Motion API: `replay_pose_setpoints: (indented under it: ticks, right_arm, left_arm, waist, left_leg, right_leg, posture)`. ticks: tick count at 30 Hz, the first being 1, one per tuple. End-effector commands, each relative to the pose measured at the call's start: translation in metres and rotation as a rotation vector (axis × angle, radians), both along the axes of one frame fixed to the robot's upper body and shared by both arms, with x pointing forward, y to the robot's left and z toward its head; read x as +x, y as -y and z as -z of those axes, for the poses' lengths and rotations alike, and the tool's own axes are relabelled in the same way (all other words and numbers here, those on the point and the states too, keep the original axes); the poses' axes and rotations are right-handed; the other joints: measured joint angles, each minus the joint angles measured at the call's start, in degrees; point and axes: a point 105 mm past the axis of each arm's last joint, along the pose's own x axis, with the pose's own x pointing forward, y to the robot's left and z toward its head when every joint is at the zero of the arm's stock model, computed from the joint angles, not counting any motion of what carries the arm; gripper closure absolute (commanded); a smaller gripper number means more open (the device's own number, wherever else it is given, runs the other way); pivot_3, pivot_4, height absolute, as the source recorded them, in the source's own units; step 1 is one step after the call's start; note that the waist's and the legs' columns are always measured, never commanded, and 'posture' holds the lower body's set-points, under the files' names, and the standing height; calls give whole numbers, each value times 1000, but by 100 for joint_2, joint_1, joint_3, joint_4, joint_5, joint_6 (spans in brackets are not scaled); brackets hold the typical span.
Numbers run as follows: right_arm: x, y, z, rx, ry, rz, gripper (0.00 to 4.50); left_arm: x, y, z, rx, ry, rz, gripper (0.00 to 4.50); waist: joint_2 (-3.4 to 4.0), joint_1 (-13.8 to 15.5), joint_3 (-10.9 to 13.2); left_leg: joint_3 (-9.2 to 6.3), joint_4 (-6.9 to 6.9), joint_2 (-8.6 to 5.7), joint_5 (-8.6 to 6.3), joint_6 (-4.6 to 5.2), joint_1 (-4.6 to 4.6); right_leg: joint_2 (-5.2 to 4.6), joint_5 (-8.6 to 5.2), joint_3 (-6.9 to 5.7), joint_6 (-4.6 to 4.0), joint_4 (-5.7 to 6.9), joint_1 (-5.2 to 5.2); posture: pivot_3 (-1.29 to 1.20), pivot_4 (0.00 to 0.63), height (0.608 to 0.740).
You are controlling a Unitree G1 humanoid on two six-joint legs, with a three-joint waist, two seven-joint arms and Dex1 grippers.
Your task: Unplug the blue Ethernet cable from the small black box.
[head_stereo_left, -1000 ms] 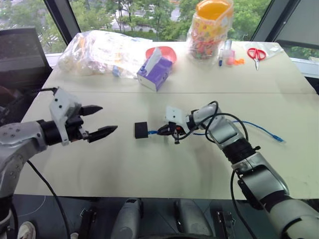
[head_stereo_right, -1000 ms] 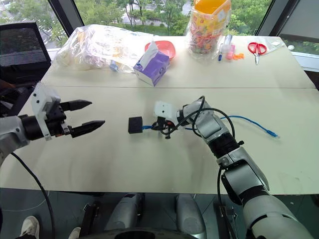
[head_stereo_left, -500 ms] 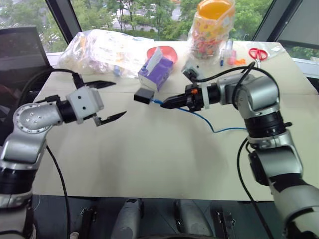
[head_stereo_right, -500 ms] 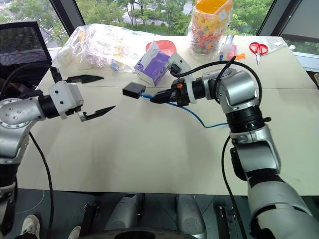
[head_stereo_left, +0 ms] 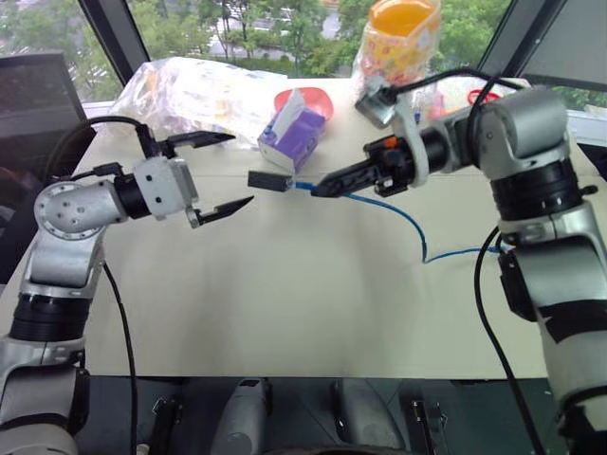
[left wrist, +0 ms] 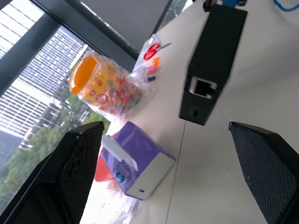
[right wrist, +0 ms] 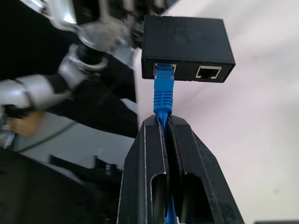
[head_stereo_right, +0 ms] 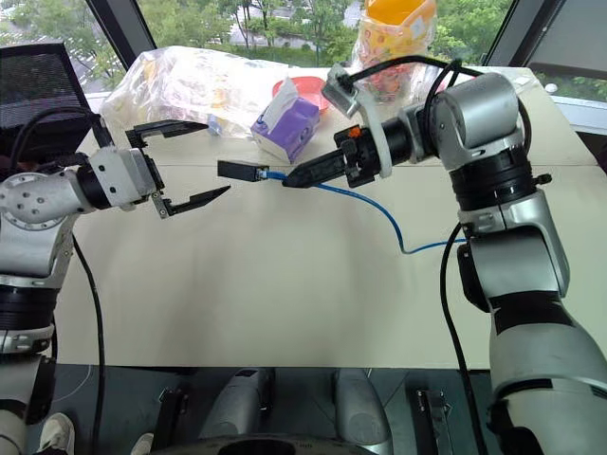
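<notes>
My right gripper crowds the plugged end. My left gripper will next grab the black box by its empty-port end [head_stereo_left: 256,179], so that the cable can be unplugged.
The small black box [head_stereo_left: 268,181] hangs in the air above the table, with the blue Ethernet cable [head_stereo_left: 410,216] plugged into one of its two side ports [right wrist: 164,70]. My right gripper [head_stereo_left: 318,191] is shut on the cable just behind the plug [right wrist: 163,97], and the rest of the cord trails down to the table on the right. My left gripper [head_stereo_left: 243,169] is open and level, its fingertips just short of the box. In the left wrist view the box [left wrist: 212,65] floats ahead between the two fingers [left wrist: 70,177].
A purple tissue box [head_stereo_left: 294,133] stands on the white table [head_stereo_left: 285,303] behind the black box. Further back are a clear plastic bag [head_stereo_left: 194,90], a red bowl [head_stereo_left: 318,97], an orange-lidded jar of sweets [head_stereo_left: 403,43] and red scissors [left wrist: 152,50].
My right gripper has lifted the cable and the hanging box off the table and up. My left gripper has rolled, risen and moved in toward the box, still open.
</notes>
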Motion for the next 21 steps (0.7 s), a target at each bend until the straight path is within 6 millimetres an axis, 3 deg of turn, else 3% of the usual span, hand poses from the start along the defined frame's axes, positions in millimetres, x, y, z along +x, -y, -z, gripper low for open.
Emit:
replay_pose_setpoints:
  ticks: [1,12,21]
  right_arm:
    - [-14,-2,-23,58,3,-96,4444]
    - [-25,-11,-26,67,-119,-184,4444]
    - [-28,-13,-20,55,-264,-195,4444]
  left_arm:
    - [-7,1,-5,-34,-9,32,0]
    - [-18,20,-28,-240,-159,147,0]
    - [-38,29,-32,-316,-317,262,0]
  waist:
    - [0,2,0]
    - [0,6,0]
    - [0,-7,0]
  left_leg:
    - [0,0,0,0,0,-1]
    - [-1,2,0,0,0,-1]
    - [-1,1,0,0,0,0]
  right_leg:
    - [0,0,0,0,0,0]
    - [0,0,0,0,5,-2]
    - [1,0,0,1,6,-3]
  posture:
    - [0,150,740]
    - [0,150,740]
    - [0,150,740]
